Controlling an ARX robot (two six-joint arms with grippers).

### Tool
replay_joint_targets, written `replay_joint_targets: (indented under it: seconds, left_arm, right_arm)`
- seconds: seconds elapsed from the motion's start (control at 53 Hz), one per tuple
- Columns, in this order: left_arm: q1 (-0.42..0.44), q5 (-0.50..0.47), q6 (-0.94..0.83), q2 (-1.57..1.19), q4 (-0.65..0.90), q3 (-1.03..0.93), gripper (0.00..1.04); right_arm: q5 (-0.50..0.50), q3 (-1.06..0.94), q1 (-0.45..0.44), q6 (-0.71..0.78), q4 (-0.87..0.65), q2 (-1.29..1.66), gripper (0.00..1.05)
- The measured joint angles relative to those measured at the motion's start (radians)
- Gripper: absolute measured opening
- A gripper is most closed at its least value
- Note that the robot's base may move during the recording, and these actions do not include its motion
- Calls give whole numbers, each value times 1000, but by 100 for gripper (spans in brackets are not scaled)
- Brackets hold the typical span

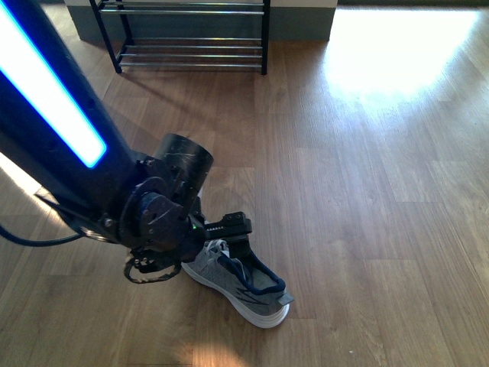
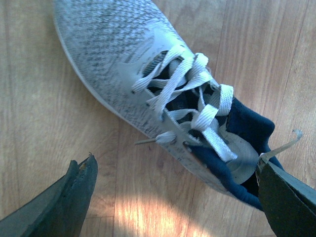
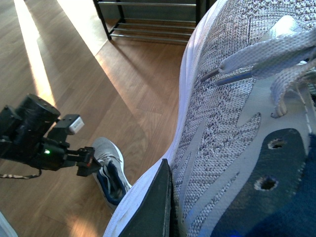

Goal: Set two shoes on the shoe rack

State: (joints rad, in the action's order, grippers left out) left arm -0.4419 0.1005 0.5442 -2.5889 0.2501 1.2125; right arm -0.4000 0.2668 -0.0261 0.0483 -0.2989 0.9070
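Note:
My left gripper grabs the grey sneaker by the side of its navy collar (image 2: 217, 168) next. Then it sets the sneaker on the shoe rack.
One grey sneaker (image 1: 241, 287) lies on the wood floor in the front view, its navy collar facing up. My left gripper (image 1: 229, 243) is right at its laces, open. In the left wrist view the open left gripper (image 2: 177, 164) straddles the collar side of this sneaker (image 2: 123, 64): one finger (image 2: 74, 197) is over bare floor, the other (image 2: 286, 197) is at the navy lining. My right gripper (image 3: 197, 212) is shut on a second grey sneaker (image 3: 232, 123), with one dark finger (image 3: 155, 207) pressed against its white sole. The right gripper is outside the front view. The shoe rack (image 1: 265, 38) stands at the far wall.
Bare plank floor stretches between the floor sneaker and the rack, with a bright sun patch (image 1: 397, 46) at the far right. The right wrist view also shows the rack (image 3: 148, 24), the floor sneaker (image 3: 109, 168) and the left gripper (image 3: 86, 163).

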Motion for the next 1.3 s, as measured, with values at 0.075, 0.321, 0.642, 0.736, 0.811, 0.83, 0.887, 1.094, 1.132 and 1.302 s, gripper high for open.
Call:
replay_joint_targets:
  seconds: [0.075, 0.321, 0.642, 0.736, 0.811, 0.83, 0.887, 1.094, 1.132, 1.302]
  left_arm:
    - [-8, 13, -12, -42, -27, 59, 95]
    - [-11, 29, -108, -118, -139, 157, 95]
    - [-23, 23, -214, -196, -241, 275, 95]
    - [-24, 10, -223, -208, -256, 292, 95]
    - [-26, -18, -236, -230, -283, 311, 95]
    - [-27, -26, -241, -235, -288, 315, 95]
    - [-28, -60, -253, -258, -310, 330, 95]
    - [-36, -103, -251, -291, -323, 356, 86]
    - [-37, -110, -253, -293, -328, 361, 81]
    - [-43, -178, -256, -295, -329, 350, 48]
  right_arm:
    - [0, 0, 0, 0, 0, 0, 1]
    - [0, 0, 0, 0, 0, 0, 1]
    - [0, 0, 0, 0, 0, 0, 1]
    - [0, 0, 0, 0, 0, 0, 1]
    - [0, 0, 0, 0, 0, 0, 1]
    - [0, 0, 0, 0, 0, 0, 1]
    - [0, 0, 0, 0, 0, 0, 1]
    - [0, 0, 0, 0, 0, 0, 1]
    - [0, 0, 0, 0, 0, 0, 1]
    - [0, 0, 0, 0, 0, 0, 1]
